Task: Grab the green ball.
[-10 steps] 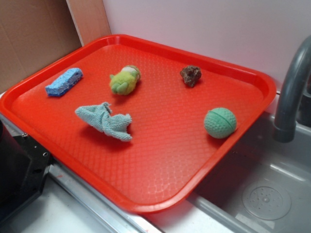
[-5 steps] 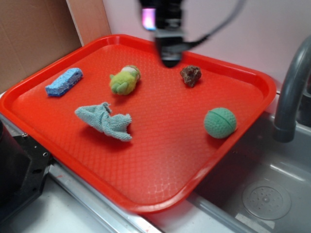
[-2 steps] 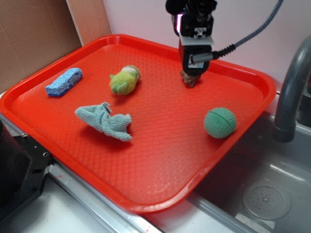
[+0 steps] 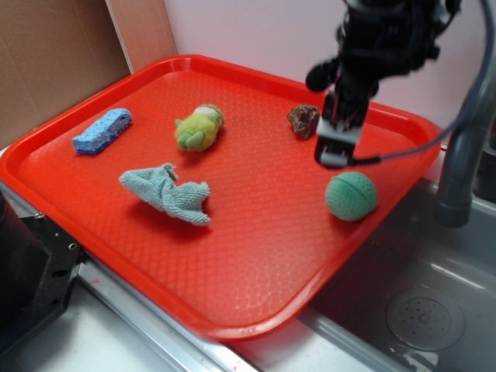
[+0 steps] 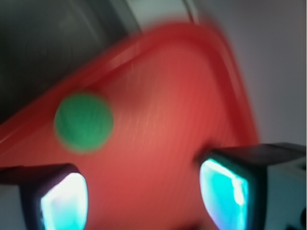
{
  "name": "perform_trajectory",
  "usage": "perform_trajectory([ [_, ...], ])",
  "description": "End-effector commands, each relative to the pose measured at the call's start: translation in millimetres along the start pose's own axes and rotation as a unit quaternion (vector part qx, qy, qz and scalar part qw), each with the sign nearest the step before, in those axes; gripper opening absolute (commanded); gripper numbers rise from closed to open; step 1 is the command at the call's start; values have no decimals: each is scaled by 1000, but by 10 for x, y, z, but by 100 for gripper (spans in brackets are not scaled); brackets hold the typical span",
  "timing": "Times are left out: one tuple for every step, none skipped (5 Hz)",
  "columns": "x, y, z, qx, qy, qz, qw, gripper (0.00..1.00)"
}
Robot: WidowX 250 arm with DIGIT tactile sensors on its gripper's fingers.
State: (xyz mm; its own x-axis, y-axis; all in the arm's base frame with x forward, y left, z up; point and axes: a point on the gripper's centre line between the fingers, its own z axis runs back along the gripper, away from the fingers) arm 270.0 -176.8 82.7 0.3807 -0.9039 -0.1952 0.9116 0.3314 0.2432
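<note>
The green ball (image 4: 351,196) should come up off the red tray. My gripper should grab the ball by its round sides next.
The green ball (image 4: 351,196), teal with a groove round it, rests near the right edge of the red tray (image 4: 256,263). My gripper (image 4: 338,151) hangs just above and to the left of it, not touching. In the blurred wrist view the green ball (image 5: 83,122) lies ahead at upper left, outside the gap. The gripper (image 5: 144,199) is open, its two glowing pads (image 5: 64,201) wide apart with only bare tray between them.
On the tray lie a brown lump (image 4: 303,121) right behind the gripper, a yellow-green plush toy (image 4: 199,128), a pale blue-green rag (image 4: 167,193) and a blue sponge (image 4: 102,130). A grey faucet (image 4: 463,147) and sink (image 4: 418,310) stand to the right.
The arm came into view over the back of the tray, then swung right and down from above the brown lump to beside the green ball. Nothing on the tray moved.
</note>
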Motion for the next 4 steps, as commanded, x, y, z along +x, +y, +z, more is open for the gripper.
perform_trajectory([
  [82, -254, 52, -18, -103, -149, 983, 100],
  [24, -280, 62, -73, -114, -127, 983, 100],
  [11, -324, 160, -115, -114, -105, 981, 100],
  [2, -341, 170, -136, -110, -97, 980, 100],
])
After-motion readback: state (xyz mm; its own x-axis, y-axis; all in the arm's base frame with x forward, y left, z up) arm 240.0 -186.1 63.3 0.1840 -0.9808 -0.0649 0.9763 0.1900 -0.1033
